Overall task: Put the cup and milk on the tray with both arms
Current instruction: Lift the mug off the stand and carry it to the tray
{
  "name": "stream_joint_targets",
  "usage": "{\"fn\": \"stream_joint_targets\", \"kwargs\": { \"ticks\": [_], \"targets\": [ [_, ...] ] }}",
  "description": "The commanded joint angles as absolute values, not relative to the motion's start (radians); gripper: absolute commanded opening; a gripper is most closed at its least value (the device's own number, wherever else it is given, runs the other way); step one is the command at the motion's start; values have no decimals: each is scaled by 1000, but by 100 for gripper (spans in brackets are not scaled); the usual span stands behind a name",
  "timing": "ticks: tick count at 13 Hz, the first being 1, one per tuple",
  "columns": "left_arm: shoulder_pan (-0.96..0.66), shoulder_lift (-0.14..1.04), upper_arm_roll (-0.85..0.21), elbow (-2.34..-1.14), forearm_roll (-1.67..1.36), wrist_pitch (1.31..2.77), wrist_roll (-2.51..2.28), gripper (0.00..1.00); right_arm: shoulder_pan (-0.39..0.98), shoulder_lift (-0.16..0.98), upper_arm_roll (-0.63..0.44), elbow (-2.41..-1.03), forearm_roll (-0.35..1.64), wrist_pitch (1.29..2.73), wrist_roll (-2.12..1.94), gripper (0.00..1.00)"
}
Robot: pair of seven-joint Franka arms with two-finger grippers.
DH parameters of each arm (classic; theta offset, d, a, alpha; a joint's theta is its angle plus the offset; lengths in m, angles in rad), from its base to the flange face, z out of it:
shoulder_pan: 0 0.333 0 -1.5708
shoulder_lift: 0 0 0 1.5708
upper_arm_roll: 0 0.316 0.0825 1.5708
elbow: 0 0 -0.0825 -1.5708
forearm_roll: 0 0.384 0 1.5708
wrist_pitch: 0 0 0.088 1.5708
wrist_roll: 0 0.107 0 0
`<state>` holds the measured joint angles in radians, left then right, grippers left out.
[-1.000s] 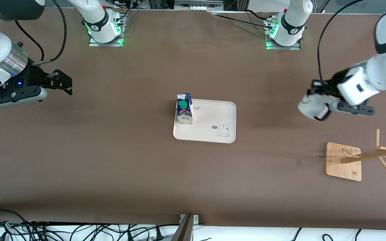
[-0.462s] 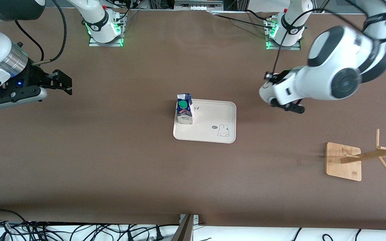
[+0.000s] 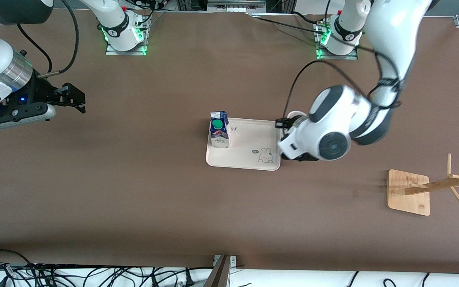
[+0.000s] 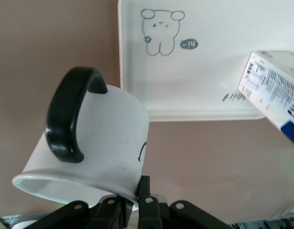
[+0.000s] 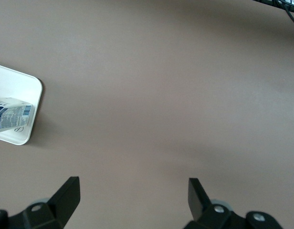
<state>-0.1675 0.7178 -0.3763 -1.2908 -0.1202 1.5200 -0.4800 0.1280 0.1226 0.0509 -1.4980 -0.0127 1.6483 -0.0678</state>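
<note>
The white cup point(image 4: 109, 143) hangs tilted, short of the cream tray, and would miss if I opened now. My left gripper should lower the cup about 10 cm and move it about 7 cm across, over the tray, before letting go.
The milk point(image 3: 219, 129) stands upright on the cream tray point(image 3: 253, 139), at the corner toward the right arm's base. In the left wrist view, my left gripper point(image 4: 133, 195) is shut on the rim of the white cup point(image 4: 109, 143). The cup's black handle point(image 4: 66, 114) faces the camera, and the cup hangs tilted over the table at the tray's point(image 4: 209, 71) edge toward the left arm's end. The milk point(image 4: 276, 90) shows there too. In the front view the left wrist point(image 3: 325, 139) hides the gripper. My right gripper point(image 3: 74, 99) waits open and empty over the table at the right arm's end.
A wooden rack point(image 3: 408, 191) with angled pegs stands at the left arm's end, nearer the camera than the tray. The right wrist view shows its gripper point(image 5: 132, 195) over bare brown table, with the tray corner point(image 5: 30, 86) and milk point(image 5: 11, 117) at its edge.
The left arm has swung from the left arm's end of the table to the tray's edge, carrying the cup. The right arm, milk and tray have not moved.
</note>
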Motion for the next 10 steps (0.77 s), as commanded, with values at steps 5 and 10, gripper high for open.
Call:
{"fn": "stream_joint_targets", "kwargs": {
  "ticks": [5, 10],
  "targets": [
    [-296, 873, -344, -1219, -95, 1638, -561, 0, 126, 123, 54, -1489, -21, 1646, -54, 100],
    [-302, 913, -344, -1223, -97, 1649, -563, 0, 126, 121, 54, -1489, -21, 1646, -54, 100]
  ]
}}
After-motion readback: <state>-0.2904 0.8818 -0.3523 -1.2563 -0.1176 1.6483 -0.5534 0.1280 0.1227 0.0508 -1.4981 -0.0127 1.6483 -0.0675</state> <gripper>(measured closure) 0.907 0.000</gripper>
